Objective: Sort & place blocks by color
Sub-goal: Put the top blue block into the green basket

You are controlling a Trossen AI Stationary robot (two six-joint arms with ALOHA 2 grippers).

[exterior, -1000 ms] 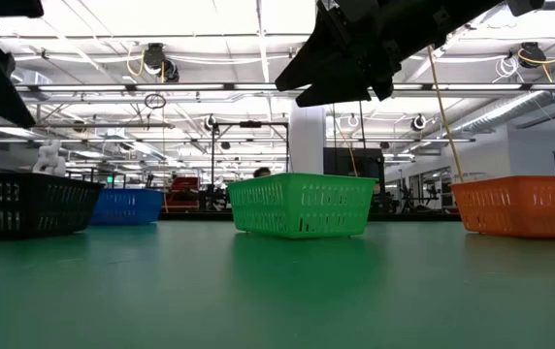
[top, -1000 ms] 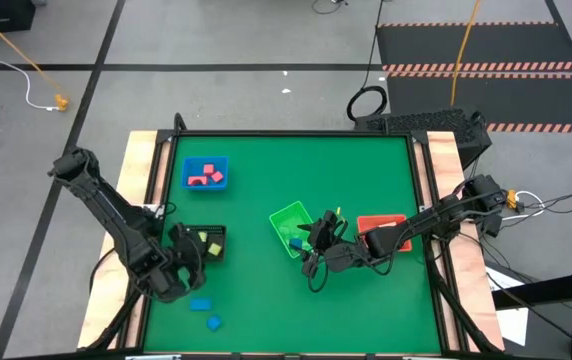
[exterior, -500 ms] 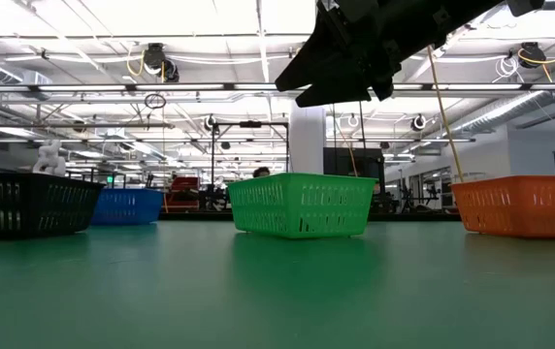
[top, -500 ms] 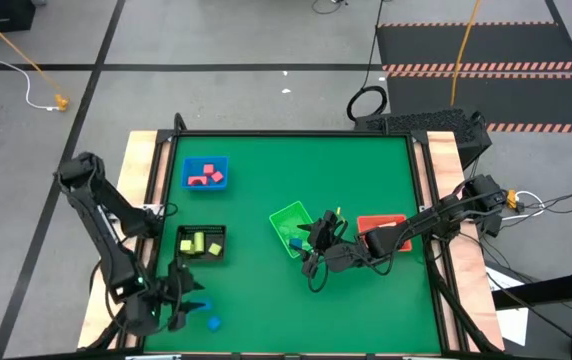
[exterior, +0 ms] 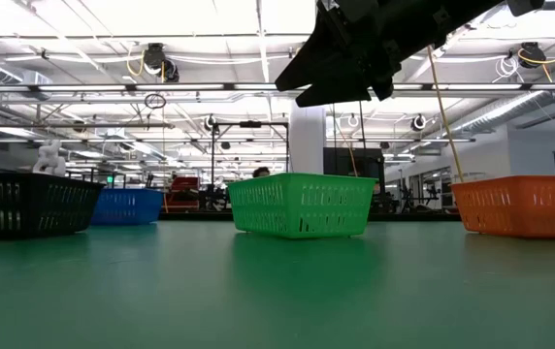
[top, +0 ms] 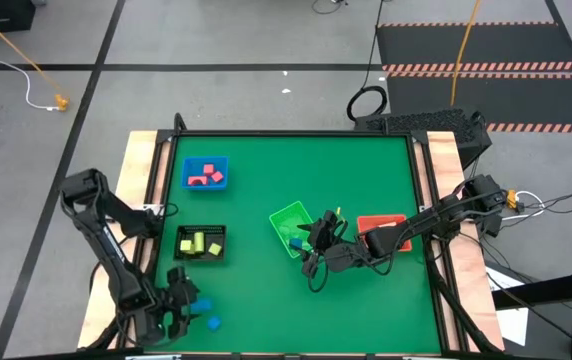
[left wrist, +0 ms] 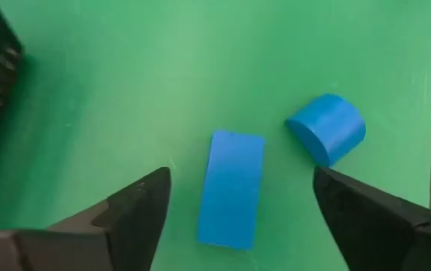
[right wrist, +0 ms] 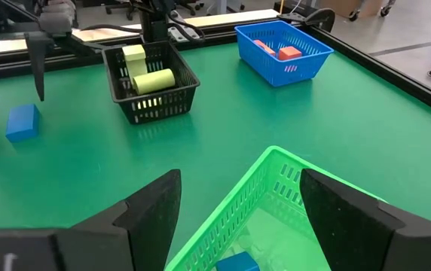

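Note:
Green mat shows between my left gripper's fingers and the blue bar (top: 201, 305) below them, so it isn't time to close yet. My left gripper needs to go lower first, then close on the bar.
Two blue blocks lie flat on the green mat near the front left corner: a bar (left wrist: 232, 188) and a half-round piece (left wrist: 327, 128). My left gripper (left wrist: 239, 181) hovers over the bar, open, with a finger on either side and touching nothing. My right gripper (right wrist: 238, 197) hangs open above the green bin (right wrist: 276, 203), which holds a blue block (right wrist: 238, 263). The black bin (top: 201, 243) holds yellow blocks, and the blue bin (top: 205, 172) holds red and pink ones.
The red bin (top: 381, 228) stands to the right of the green bin (top: 291, 228), under the right arm. The table's front edge and left rail run close to the left gripper (top: 173, 312). Open mat lies between the black and green bins.
My left gripper has swung from beside the black bin toward the table's near left corner and come down over the blue blocks, tipping more steeply downward. The right arm has kept still.

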